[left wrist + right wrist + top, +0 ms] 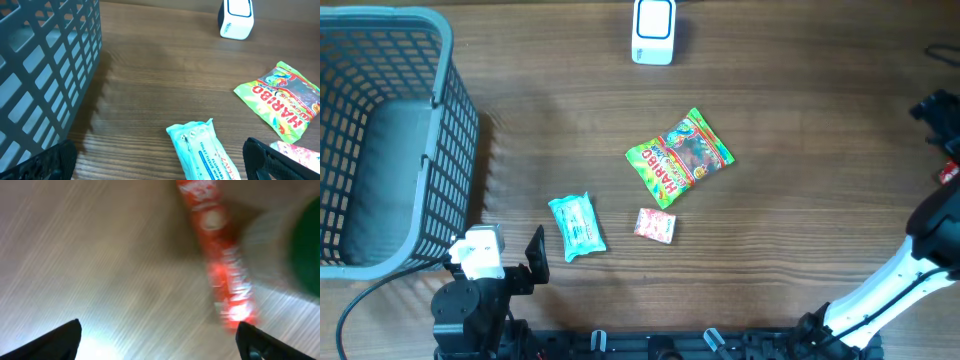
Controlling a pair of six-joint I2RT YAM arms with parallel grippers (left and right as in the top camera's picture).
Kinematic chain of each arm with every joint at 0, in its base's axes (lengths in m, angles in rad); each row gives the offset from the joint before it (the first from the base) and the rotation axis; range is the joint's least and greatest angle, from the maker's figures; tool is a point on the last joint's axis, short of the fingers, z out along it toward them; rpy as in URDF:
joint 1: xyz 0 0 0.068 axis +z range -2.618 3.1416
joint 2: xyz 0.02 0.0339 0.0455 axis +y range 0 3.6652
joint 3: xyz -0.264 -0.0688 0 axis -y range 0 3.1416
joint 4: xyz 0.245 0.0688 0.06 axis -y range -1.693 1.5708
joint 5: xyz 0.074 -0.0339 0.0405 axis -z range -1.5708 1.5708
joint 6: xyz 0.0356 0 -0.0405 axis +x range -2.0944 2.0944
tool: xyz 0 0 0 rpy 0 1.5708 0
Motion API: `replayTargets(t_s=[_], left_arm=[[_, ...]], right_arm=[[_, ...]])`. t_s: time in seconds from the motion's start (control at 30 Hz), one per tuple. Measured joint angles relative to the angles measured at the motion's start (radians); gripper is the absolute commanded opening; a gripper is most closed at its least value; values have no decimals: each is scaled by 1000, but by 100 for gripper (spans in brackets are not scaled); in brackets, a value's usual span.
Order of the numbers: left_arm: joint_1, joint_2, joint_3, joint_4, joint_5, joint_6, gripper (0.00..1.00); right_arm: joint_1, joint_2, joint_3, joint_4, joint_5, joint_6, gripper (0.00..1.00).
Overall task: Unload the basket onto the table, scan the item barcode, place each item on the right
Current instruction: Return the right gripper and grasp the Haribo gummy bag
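The right gripper pinches the green Haribo bag across its clear window [697, 153] from the printed front next. That leaves the bag's bottom free to scan.
The white barcode scanner [653, 30] [236, 19] stands at the far middle of the table. Between it and my arms lie a green Haribo bag [680, 155] [285, 102], a teal wipes pack [577, 226] [202, 150] and a small pink packet [655, 225] [300, 152]. My left gripper [498, 262] [160, 170] is open above the table at the front left, with the wipes pack lying ahead and to the right of it, untouched. My right gripper [938, 112] [160, 340] is open at the far right. A blurred long red packet [220, 260] [948, 172] lies on the table beyond its right finger, not held.
A large grey mesh basket [450, 120] [45, 75] fills the left side, close to my left gripper. A dark green object [307, 245] shows at the right edge of the right wrist view. Bare wooden tabletop [800, 230] lies between the items and the right arm.
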Motion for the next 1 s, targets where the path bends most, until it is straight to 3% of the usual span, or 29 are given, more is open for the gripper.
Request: replayTargets(t_s=[0.17,0.27,0.3,0.33,0.37,0.4,0.47,0.57,0.67,0.83,1.0], left_arm=[[0,0,0,0,0,0,100],[0,0,0,0,0,0,100],[0,0,0,0,0,0,100],[0,0,0,0,0,0,100],[0,0,0,0,0,0,100],[0,0,0,0,0,0,100],[0,0,0,0,0,0,100],[0,0,0,0,0,0,100],[0,0,0,1,0,0,100],[0,0,0,0,0,0,100],[0,0,0,0,0,0,100]], right_arm=[[195,-22,87,-194,-235,-4,100],[420,-24,83,-339,-312,27,100],[544,-25,72,-392,-340,113,99],[653,-25,64,-401,-380,184,83],[699,-25,64,-405,-407,219,83],[744,-25,63,-401,-422,256,98],[813,-25,63,-402,-432,322,100],[924,-27,47,-400,-394,535,100],[990,-34,-73,-276,-334,670,100],[1028,-46,-296,19,-286,764,100],[1030,-114,-406,157,-232,854,99]])
